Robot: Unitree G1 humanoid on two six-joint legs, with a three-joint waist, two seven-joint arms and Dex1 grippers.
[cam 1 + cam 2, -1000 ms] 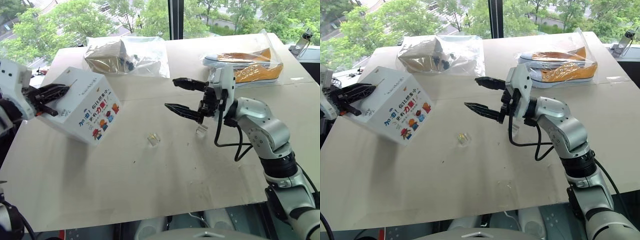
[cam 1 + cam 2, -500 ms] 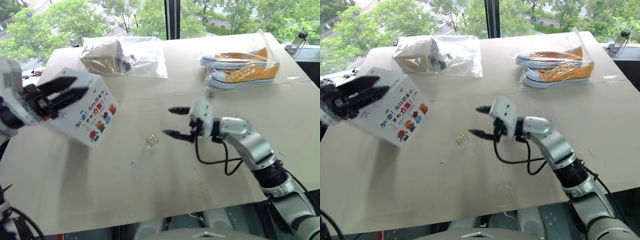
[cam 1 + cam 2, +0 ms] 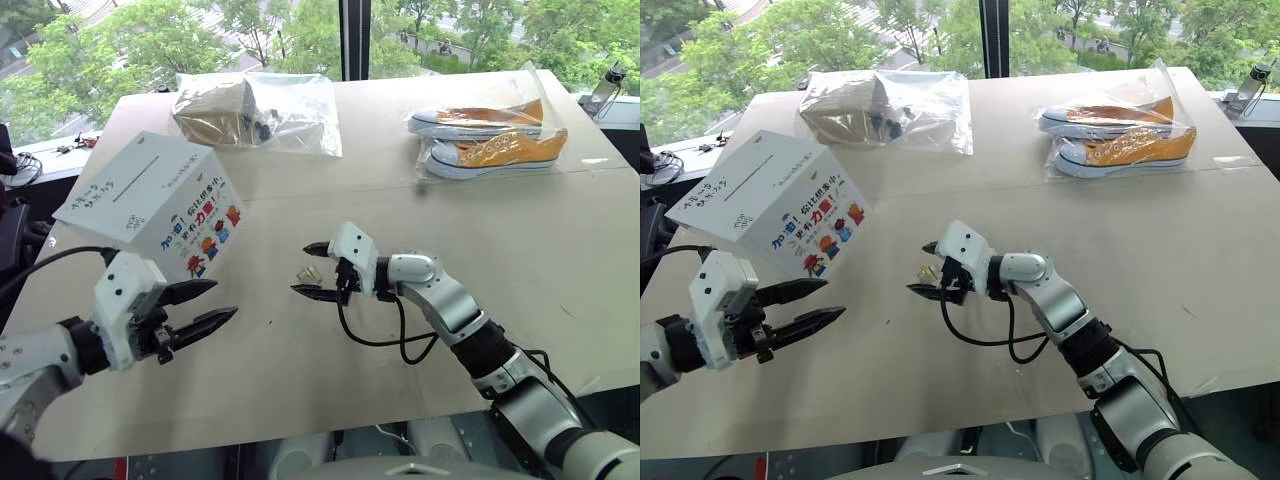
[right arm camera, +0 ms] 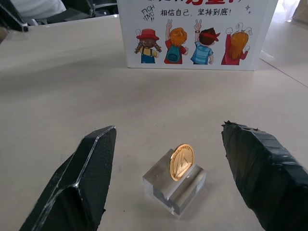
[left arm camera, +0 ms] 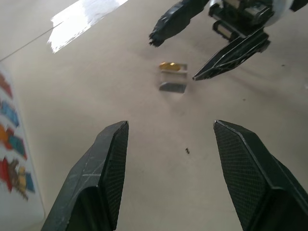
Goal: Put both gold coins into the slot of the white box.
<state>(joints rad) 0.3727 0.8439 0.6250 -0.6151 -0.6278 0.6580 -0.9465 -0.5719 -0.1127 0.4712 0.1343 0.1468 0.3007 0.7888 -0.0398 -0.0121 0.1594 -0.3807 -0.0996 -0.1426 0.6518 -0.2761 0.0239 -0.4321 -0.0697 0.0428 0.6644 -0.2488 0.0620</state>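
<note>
I should grab the gold coin with my right gripper next, by its exposed upper edge, because the clear block surrounds the coin's lower part.
The white box with cartoon figures stands at the table's left, its thin dark slot on the top face. One gold coin stands on edge in a small clear block mid-table. My right gripper is open low over the table, a finger on each side of that block, touching neither block nor coin. Nearer the front edge, my left gripper is open and empty, below the box and pointing toward the coin.
A clear bag with a brown parcel lies at the back left. Bagged orange sneakers lie at the back right. A cable loops from my right wrist onto the table, and the front edge is close behind my left gripper.
My left gripper opened, moved away from the box's slot and drew back and down toward the front edge. My right gripper sank to the table and now straddles the coin's block.
</note>
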